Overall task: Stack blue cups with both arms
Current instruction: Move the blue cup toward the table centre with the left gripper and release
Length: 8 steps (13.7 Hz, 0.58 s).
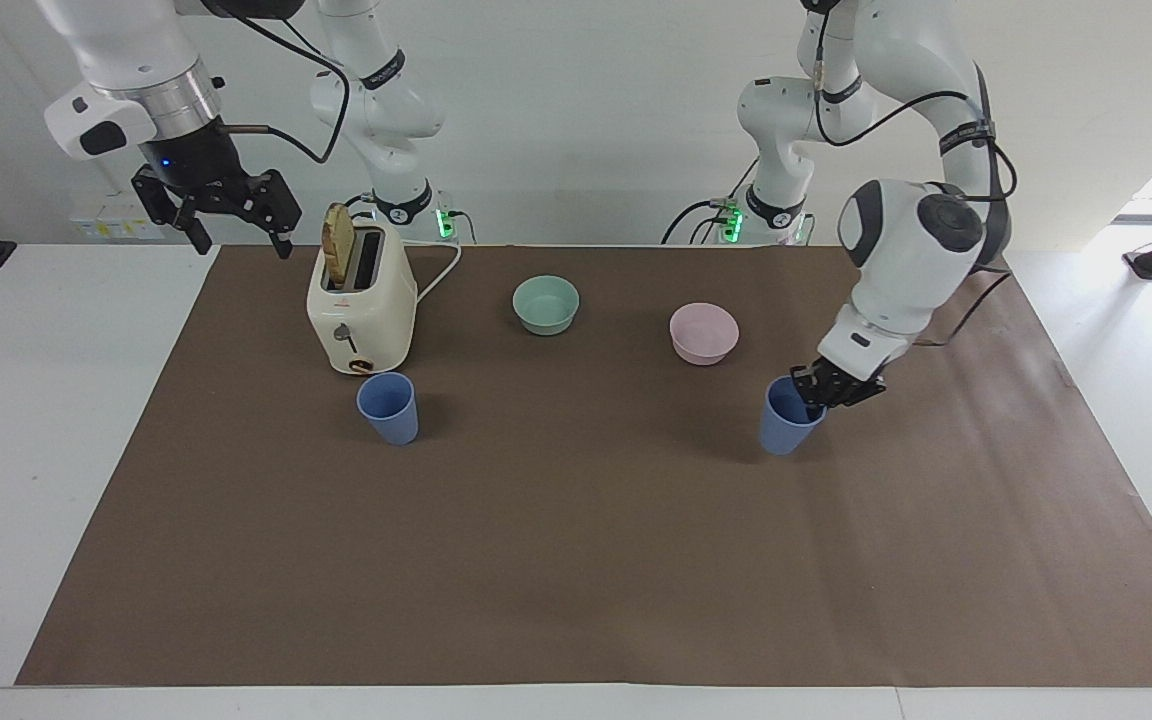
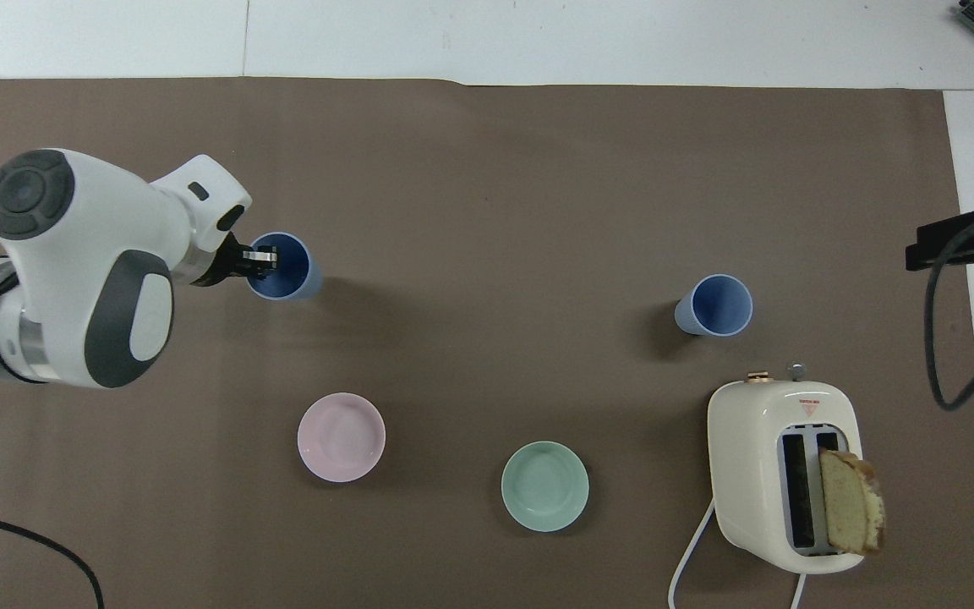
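Observation:
My left gripper must keep hold of the blue cup (image 2: 295,276), still tilted above the brown mat. It should move about 10 cm toward the table centre and lower the cup about 5 cm before letting go.
Two periwinkle-blue cups are in view. One blue cup (image 1: 388,407) (image 2: 714,305) stands upright on the brown mat just farther from the robots than the toaster. My left gripper (image 1: 816,392) (image 2: 260,262) is shut on the rim of the second blue cup (image 1: 784,420) (image 2: 284,267) and holds it tilted, just above the mat, near the pink bowl. My right gripper (image 1: 232,215) hangs open and empty high over the mat's edge beside the toaster; the right arm waits.
A cream toaster (image 1: 360,300) (image 2: 783,474) with a bread slice (image 1: 339,243) stands toward the right arm's end. A green bowl (image 1: 545,304) (image 2: 544,486) and a pink bowl (image 1: 703,333) (image 2: 341,436) sit nearer the robots.

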Motion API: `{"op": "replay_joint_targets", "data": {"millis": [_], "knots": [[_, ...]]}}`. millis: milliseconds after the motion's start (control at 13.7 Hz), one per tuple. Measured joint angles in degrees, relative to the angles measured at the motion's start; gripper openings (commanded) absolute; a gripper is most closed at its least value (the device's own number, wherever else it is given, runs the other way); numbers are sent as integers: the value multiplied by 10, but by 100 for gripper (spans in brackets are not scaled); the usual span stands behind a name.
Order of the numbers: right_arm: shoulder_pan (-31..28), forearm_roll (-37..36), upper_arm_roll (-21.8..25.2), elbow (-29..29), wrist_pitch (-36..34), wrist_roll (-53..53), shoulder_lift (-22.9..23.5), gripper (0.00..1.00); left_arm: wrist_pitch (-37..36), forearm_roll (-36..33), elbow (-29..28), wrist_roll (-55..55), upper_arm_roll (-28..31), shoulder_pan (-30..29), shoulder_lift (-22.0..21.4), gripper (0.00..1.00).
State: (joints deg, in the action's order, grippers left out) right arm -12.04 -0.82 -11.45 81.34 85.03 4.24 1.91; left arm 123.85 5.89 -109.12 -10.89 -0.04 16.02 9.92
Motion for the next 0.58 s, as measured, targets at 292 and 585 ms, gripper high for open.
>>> {"op": "replay_joint_targets", "data": {"millis": [292, 585], "knots": [[0, 0, 0, 0, 0, 0, 0, 100, 15, 0, -17, -88, -1, 69, 7, 0], [0, 0, 0, 0, 0, 0, 0, 100, 50, 0, -48, -110, -1, 88, 8, 5]]}}
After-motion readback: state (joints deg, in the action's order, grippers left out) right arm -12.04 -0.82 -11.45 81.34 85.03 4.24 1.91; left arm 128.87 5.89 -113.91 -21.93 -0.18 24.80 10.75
